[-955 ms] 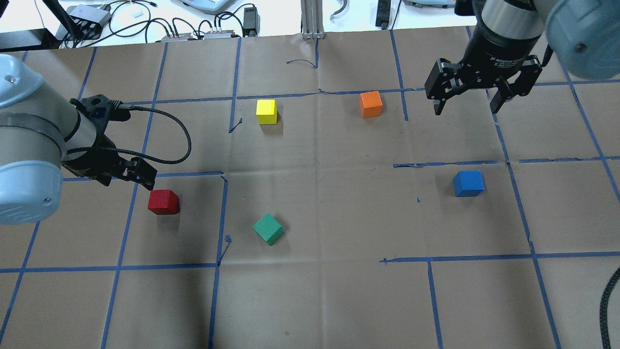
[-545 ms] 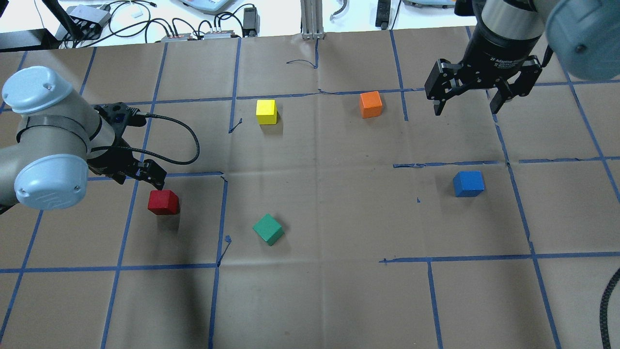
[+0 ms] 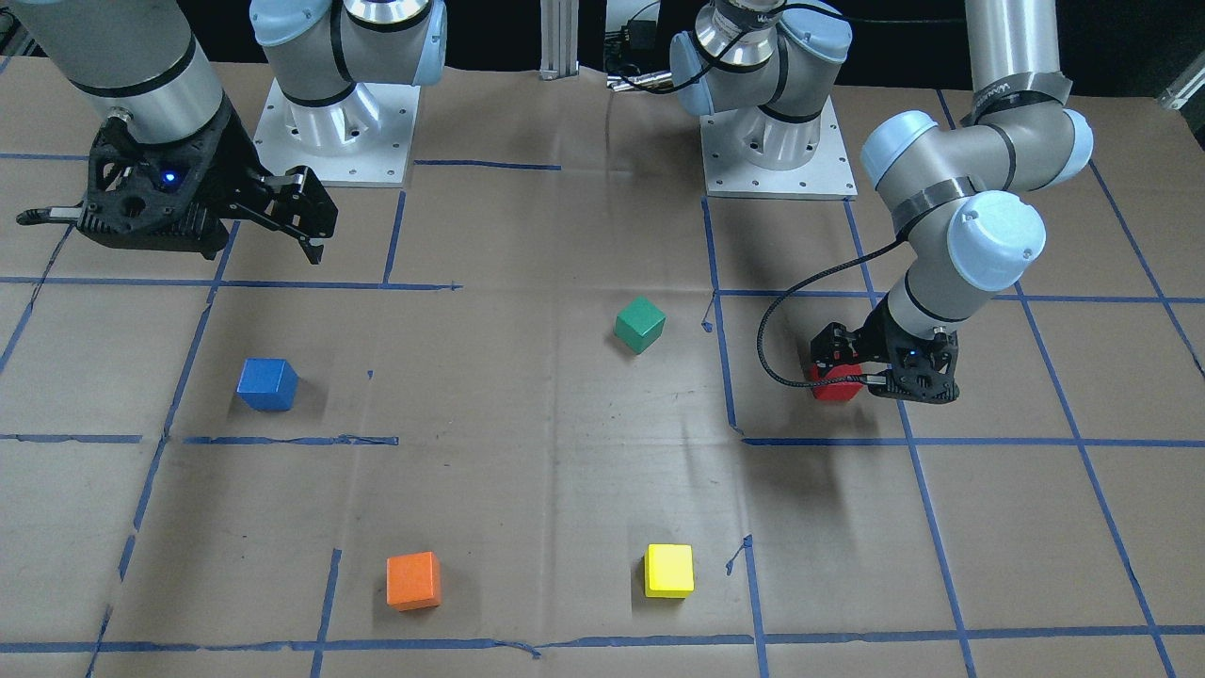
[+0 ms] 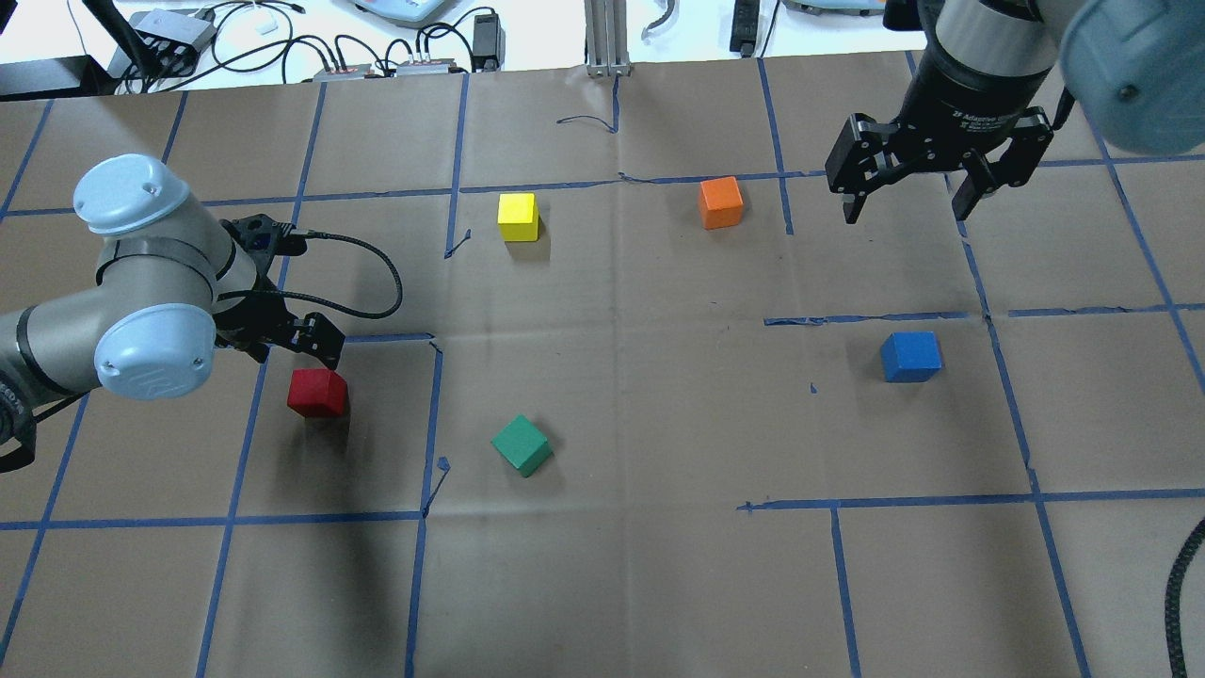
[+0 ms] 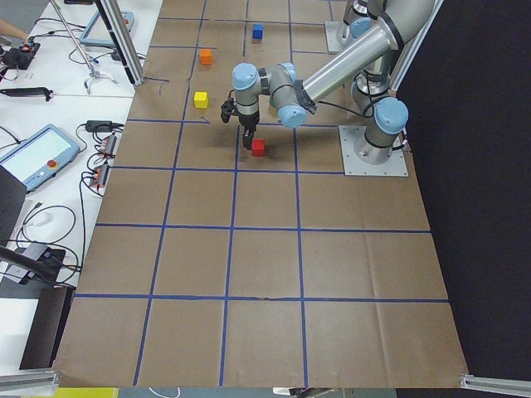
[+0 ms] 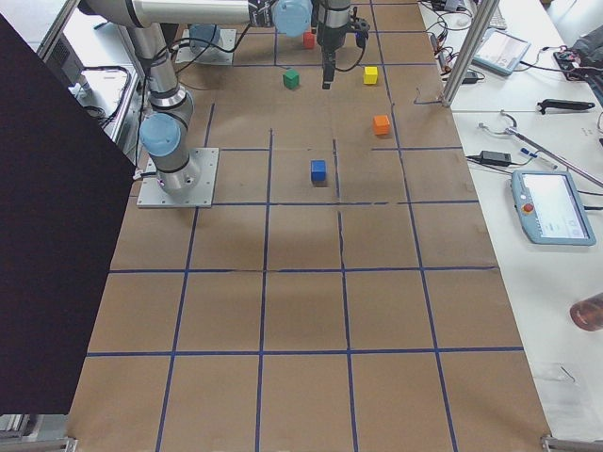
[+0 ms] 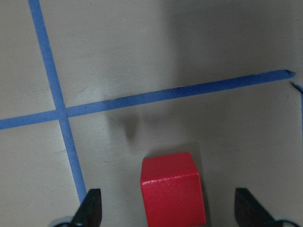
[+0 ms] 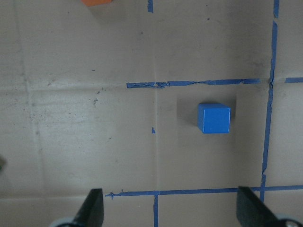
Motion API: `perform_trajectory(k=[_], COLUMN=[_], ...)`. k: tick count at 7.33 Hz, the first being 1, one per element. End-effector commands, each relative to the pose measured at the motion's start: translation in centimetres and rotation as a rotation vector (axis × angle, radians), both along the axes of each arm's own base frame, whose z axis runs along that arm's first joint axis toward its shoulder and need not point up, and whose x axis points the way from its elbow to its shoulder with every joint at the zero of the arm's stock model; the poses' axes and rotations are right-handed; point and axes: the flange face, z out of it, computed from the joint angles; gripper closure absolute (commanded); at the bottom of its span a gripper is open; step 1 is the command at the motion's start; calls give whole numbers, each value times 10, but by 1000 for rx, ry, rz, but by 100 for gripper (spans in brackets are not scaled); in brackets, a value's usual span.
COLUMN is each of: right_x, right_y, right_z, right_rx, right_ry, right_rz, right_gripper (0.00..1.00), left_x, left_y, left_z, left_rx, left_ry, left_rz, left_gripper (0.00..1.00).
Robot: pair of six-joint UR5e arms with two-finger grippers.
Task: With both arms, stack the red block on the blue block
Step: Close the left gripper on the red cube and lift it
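Note:
My left gripper is going to grab the red block by its body [image 3: 833,390] next, and the red block should then go on the blue block [image 3: 266,384].
The red block [image 4: 317,393] sits on the brown paper at the left; it also shows in the front view [image 3: 838,386]. My left gripper [image 4: 299,350] is open and hangs just above its far side. In the left wrist view the red block [image 7: 173,195] lies between the two black fingertips [image 7: 92,208], untouched. The blue block [image 4: 910,356] sits alone at the right, and shows in the right wrist view [image 8: 213,118]. My right gripper [image 4: 906,209] is open and empty, held high beyond the blue block.
A green cube [image 4: 522,445] lies right of the red block. A yellow cube [image 4: 518,217] and an orange cube [image 4: 721,202] lie farther back. Cables and boxes [image 4: 282,47] line the table's far edge. Blue tape lines grid the paper.
My left arm has moved down, bringing its open gripper closer over the red block. The right arm and all cubes have not moved.

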Motion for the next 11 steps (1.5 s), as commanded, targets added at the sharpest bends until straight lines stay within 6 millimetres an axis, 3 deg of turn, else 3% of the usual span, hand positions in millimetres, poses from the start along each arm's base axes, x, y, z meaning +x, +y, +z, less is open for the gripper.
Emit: perform_trajectory(k=[1,5,6,8,10,11], right_x=[0,0,0,0,0,0], right_y=[0,0,0,0,0,0], right_z=[0,0,0,0,0,0], right_rx=[0,0,0,0,2,2], right_ry=[0,0,0,0,0,0], right_rz=[0,0,0,0,0,0], right_gripper=[0,0,0,0,0,0], left_x=[-3,-2,-2,0,1,-4], left_y=[6,3,4,-1,-2,-2], left_z=[-19,-43,-45,-42,-34,-20], left_rx=[38,83,89,82,68,40], left_ry=[13,22,23,15,2,-11], left_rz=[57,60,62,86,132,161], left_gripper=[0,0,7,42,90,94])
